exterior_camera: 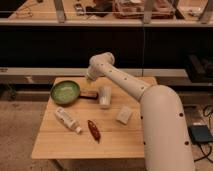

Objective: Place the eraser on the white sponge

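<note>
The small dark eraser needs to go on the white sponge (124, 114), so my gripper should next grab it by its middle (88, 95).
The eraser (89, 95) is a small dark bar lying flat on the wooden table (55, 142), between a green bowl and a tipped white cup. Right of centre on the table rests the white sponge (124, 114), a cream block. My gripper (89, 78) hangs at the end of the white arm over the table's back edge, just above and behind the eraser. It is open with nothing in it. The sponge is well to its right and nearer the front.
A green bowl (65, 92) sits at the back left. A white cup (105, 96) lies on its side beside the eraser. A white labelled bottle (67, 120) and a glossy reddish-brown pointed thing (93, 129) lie toward the front. Dark shelving stands behind the table.
</note>
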You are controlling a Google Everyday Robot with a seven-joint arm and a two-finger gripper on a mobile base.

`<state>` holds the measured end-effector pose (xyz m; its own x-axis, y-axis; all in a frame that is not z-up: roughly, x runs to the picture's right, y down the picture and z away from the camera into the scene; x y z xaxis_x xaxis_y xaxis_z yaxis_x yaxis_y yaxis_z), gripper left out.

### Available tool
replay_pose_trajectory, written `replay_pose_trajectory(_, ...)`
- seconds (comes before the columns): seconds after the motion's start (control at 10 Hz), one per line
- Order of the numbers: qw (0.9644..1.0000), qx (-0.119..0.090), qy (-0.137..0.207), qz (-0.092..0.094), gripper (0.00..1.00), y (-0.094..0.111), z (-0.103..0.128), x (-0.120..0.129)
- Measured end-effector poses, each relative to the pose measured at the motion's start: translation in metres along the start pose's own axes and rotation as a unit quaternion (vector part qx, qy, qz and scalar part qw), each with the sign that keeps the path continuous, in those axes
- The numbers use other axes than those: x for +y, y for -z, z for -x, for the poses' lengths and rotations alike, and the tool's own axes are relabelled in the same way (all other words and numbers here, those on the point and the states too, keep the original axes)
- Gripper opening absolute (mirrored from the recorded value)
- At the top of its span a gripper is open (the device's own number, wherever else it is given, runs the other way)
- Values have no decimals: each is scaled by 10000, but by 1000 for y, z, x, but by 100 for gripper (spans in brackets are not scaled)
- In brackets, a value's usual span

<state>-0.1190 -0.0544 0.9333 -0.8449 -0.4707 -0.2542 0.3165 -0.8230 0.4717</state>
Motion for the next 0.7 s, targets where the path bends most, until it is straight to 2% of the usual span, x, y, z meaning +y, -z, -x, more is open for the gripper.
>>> replay_pose_trajectory(0.4,9992,-343,-41,-198,80,-28,22,-20)
replay_pose_trajectory(0.7,9983,-527,-121,-199,80,-44,36,-22)
